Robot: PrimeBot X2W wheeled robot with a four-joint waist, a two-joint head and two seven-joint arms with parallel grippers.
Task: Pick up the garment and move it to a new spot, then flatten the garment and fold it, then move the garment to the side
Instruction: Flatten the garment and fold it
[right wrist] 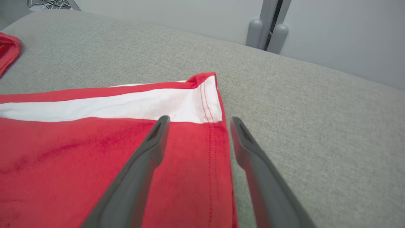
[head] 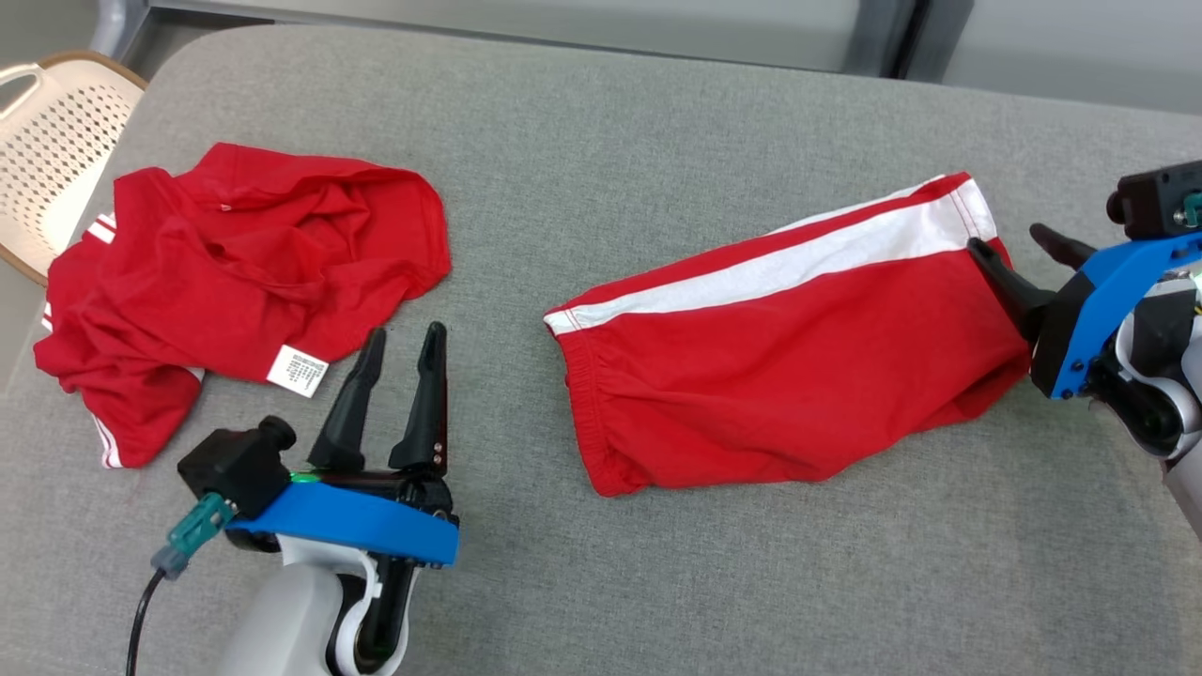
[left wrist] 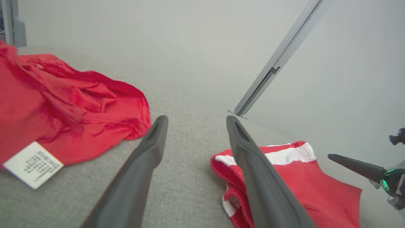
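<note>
The folded shorts (head: 778,361) lie flat, so my right gripper pinches them by the stitched hem (head: 1000,254) next, where the cloth ends in an edge.
Red shorts with a white side stripe (head: 789,376) lie folded flat on the right of the grey padded surface (head: 601,141). My right gripper (head: 1007,238) stands open at their right hem. In the right wrist view the gripper (right wrist: 200,118) has one finger over the red cloth (right wrist: 79,158) and the other past the hem, over bare grey. My left gripper (head: 406,330) is open with nothing between its fingers, over bare surface between the shorts and a crumpled red shirt (head: 244,272). The left wrist view shows that gripper (left wrist: 196,118), the shorts' waistband end (left wrist: 316,190) and the shirt (left wrist: 63,104).
The crumpled shirt's white label (head: 298,370) lies just left of my left fingers. A pale perforated basket (head: 52,141) stands beyond the surface's left edge. A wall with a grey post (right wrist: 269,28) runs behind the far edge. Bare grey surface stretches along the front.
</note>
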